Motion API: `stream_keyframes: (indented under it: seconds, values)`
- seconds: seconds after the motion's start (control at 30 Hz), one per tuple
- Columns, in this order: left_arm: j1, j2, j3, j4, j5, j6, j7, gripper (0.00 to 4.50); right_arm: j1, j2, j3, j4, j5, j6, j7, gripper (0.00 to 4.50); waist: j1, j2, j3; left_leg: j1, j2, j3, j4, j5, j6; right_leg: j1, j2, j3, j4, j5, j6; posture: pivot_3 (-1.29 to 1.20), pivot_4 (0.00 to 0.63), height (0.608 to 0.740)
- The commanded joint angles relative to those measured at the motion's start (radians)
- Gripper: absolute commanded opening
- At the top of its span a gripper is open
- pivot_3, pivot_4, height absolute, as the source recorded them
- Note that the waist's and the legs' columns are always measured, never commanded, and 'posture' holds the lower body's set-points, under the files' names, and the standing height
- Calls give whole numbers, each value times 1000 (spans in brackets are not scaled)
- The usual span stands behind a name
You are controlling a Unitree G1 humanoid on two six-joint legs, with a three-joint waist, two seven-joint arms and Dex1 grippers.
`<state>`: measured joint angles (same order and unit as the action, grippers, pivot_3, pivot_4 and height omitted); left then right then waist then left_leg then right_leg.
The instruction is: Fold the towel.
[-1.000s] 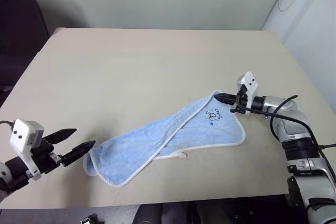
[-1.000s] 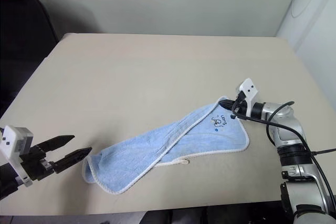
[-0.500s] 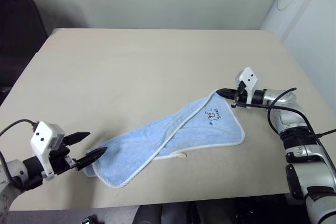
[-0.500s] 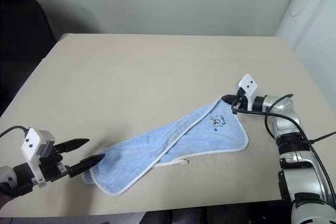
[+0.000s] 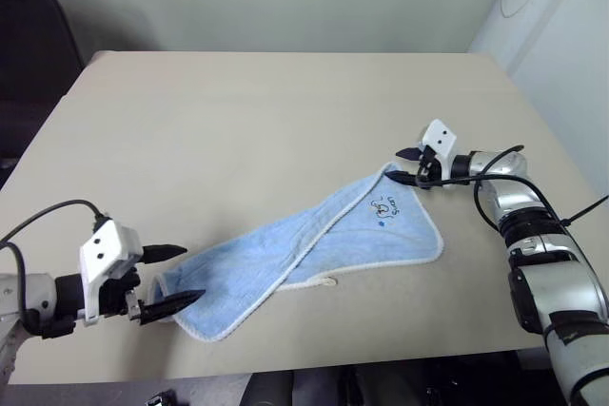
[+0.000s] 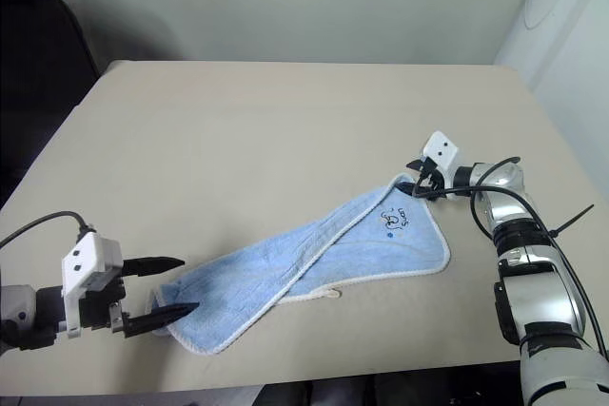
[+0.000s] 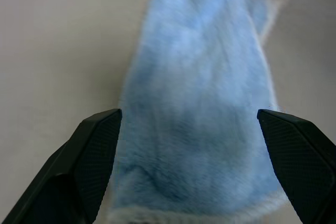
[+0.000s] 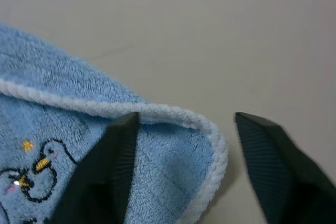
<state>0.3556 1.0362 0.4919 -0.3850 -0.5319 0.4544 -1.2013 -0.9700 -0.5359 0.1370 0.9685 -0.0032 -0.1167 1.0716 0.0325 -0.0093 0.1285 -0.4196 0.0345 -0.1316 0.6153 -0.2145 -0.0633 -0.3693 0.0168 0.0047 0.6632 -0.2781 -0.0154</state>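
The towel [image 5: 314, 244] lies loose across the table, and its hem curls up at the white-edged corner [image 5: 390, 169]. My right gripper will grab it there next to fold it.
The light-blue towel [image 5: 314, 244] with white edging lies loosely folded in a long diagonal band on the beige table [image 5: 238, 121], its small dark logo [image 5: 385, 206] near the far right corner. My right gripper [image 5: 393, 165] is open at that corner. In the right wrist view the corner's white edge [image 8: 210, 129] lies between the fingers [image 8: 105, 171] and nothing is gripped. My left gripper [image 5: 193, 274] is open at the towel's near left end, one finger above the other. In the left wrist view the towel [image 7: 194, 103] fills the gap between the fingers [image 7: 89, 156].
A small white loop [image 5: 328, 281] sticks out from the towel's near edge. A black chair [image 5: 29, 7] stands beyond the table's far left corner. The table's front edge [image 5: 285, 363] runs just below the towel and the left gripper.
My right gripper has gone from shut to open at the towel's far right corner. The left gripper has moved right, up to the towel's near end, and has rolled.
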Motion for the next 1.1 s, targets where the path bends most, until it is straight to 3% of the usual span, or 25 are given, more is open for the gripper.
stream_keyframes:
  seconds: [0.03, 0.47, 0.6, 0.8, 0.9, 1.1]
  values:
    - [11, 42, -24, 0, 18, -25, -80, 4500, -60, 9, 7, 73, -41, -94, -30, 4180, 0, 0, 0, 0, 0, 0, 0, 0, 0, 0, 0, 0, 0, 0, 0, 0, 150, 740]
    - [-50, 66, -97, -15, 101, -152, -137, 4500, -128, 38, 0, 257, -89, -120, -37, 4180, -3, 0, 0, -1, 1, 0, 0, -3, 0, -1, 0, 0, 1, -1, -1, 0, 150, 740]
    - [-51, 61, -112, 19, 170, -267, -140, 4500, -137, 48, -16, 273, -80, -109, -33, 3333, -9, 0, 0, -1, 1, 0, 0, -3, -1, -1, 0, 0, 1, -1, -2, 0, 150, 740]
    - [-9, 46, -102, 26, 204, -373, -160, 4500, -135, 59, -34, 271, -79, -105, -26, 1071, -14, 0, 0, -1, 1, 1, -1, -4, 0, -1, 0, 0, 0, -1, -2, 0, 150, 740]
    - [23, 44, -91, 4, 202, -411, -187, 4500, -126, 65, -33, 265, -88, -119, -50, 203, -16, 0, 0, -1, 2, 1, -1, -4, 0, -1, 0, 0, 0, -1, -2, 0, 150, 740]
    - [63, 71, -90, -53, 189, -402, -234, 4500, -113, 75, -31, 259, -92, -131, -62, 46, -17, 0, 0, -1, 2, 1, 0, -7, 4, -2, 0, 0, 1, -1, -2, 0, 150, 740]
